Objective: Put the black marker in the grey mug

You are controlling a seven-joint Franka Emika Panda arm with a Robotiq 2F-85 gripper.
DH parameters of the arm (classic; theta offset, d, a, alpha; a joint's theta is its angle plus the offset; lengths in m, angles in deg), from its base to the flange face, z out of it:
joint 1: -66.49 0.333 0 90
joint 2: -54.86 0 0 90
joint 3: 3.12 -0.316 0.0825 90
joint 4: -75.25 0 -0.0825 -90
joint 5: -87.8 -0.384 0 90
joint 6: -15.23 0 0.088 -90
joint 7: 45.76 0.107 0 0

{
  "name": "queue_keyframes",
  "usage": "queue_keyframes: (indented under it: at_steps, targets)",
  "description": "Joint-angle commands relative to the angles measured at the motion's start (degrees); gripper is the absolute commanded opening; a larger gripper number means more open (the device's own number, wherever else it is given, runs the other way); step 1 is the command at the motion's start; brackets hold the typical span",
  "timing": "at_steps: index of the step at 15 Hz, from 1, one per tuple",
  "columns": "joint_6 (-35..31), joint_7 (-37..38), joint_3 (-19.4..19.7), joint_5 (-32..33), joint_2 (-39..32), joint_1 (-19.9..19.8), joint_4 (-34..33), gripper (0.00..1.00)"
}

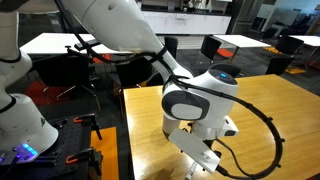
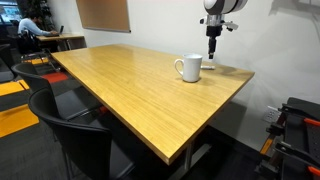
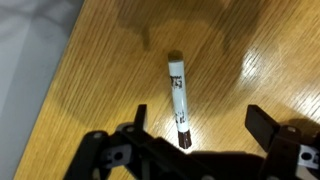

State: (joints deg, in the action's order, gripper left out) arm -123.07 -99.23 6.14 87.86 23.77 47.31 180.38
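Observation:
My fingers still have a gap between them and the table, as seen from outside, so my gripper should come down first and then close on the black marker (image 3: 178,95).
In the wrist view the marker (image 3: 178,95) lies flat on the wooden table (image 3: 250,50). It is a thin whitish stick with a dark end, and that dark end points toward me. My gripper (image 3: 200,118) hangs open just above it, with the dark end between the two fingers and nothing held. The white mug (image 2: 188,68) stands upright on the table (image 2: 130,90) near its far corner, handle to the left. The gripper (image 2: 212,52) points down just to the right of the mug. The arm (image 1: 195,100) leaves the mug and the marker in sight in the second outside view.
The table's edge (image 3: 60,90) runs close to the left of the marker, with the pale wall beyond it. Black chairs (image 2: 75,130) stand at the near side of the table. A black cable (image 1: 268,130) loops from the arm over the tabletop.

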Motion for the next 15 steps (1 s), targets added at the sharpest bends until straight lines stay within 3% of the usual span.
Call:
queue_keyframes:
  at_steps: [1, 15]
  targets:
    - [-0.79, 2.28, -1.04, 1.2, -1.96, -0.55, -1.97, 1.0]
    - [-0.9, 2.6, -1.22, 1.91, -6.63, -0.49, -3.72, 1.0]
